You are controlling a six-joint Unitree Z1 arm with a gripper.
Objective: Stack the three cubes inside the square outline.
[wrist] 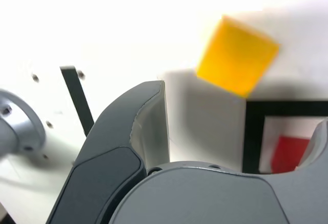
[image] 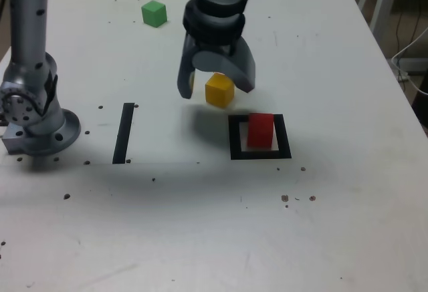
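The gripper grabs the yellow cube [image: 219, 90] by two opposite sides next, to build the stack on the red cube [image: 260, 130].
The red cube [image: 260, 130] stands inside the square outline [image: 235, 138], a black frame with a white centre; the wrist view shows the same cube [wrist: 288, 152] and outline [wrist: 252, 137]. The yellow cube [image: 219, 90] rests on the table just behind the outline, towards the exterior view's left. My gripper [image: 215, 89] hangs open over it, one finger on each side, and does not seem to touch it. In the wrist view the yellow cube [wrist: 237, 55] lies ahead of the open fingers [wrist: 151, 126]. The green cube [image: 154, 13] sits alone at the far side.
A straight black strip [image: 123, 131] lies on the white table on the exterior view's left, next to the arm's base [image: 37, 121]. The table's edge [image: 394, 78] runs down the exterior view's right. Small dark specks dot the surface.
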